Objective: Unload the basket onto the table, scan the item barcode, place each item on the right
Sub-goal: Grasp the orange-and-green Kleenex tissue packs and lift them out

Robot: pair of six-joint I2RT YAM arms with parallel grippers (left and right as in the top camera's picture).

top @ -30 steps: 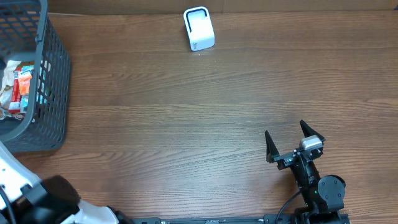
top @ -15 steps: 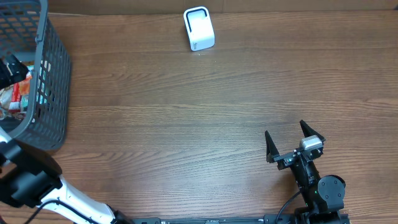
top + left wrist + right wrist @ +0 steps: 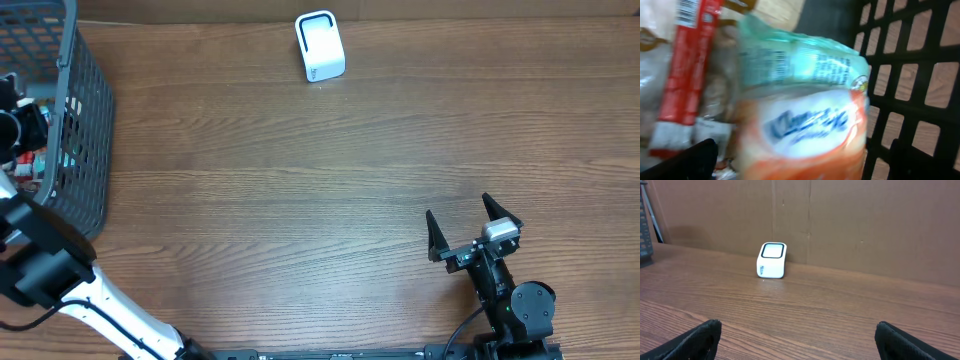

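My left gripper should go lower before closing: its fingers are above the orange packet between them, whose whole teal top shows in the left wrist view.
Inside the dark mesh basket point(image 3: 85, 150) at the table's left edge lies an orange and white packet point(image 3: 805, 125) with a teal top and small print. My left gripper point(image 3: 805, 162) hangs low over it, open, with one black fingertip on each side; the view is blurred and I cannot tell whether they touch it. From overhead, the left gripper point(image 3: 22, 128) sits within the basket. The white scanner point(image 3: 320, 46) stands at the table's far edge, also visible as the scanner point(image 3: 772, 260) ahead of my right gripper point(image 3: 805, 340). The right gripper point(image 3: 470, 232) stays open and empty at the near right.
A red stick packet point(image 3: 682, 75) and pale wrappers lie beside the orange packet. The basket's grid wall point(image 3: 910, 75) runs close on the right of the left fingers. Bare wooden table point(image 3: 300, 200) stretches between basket, scanner and right arm. A brown board point(image 3: 865, 225) backs the table.
My left arm has swung up from the near left corner and its gripper has come down into the basket. The right arm has not moved.
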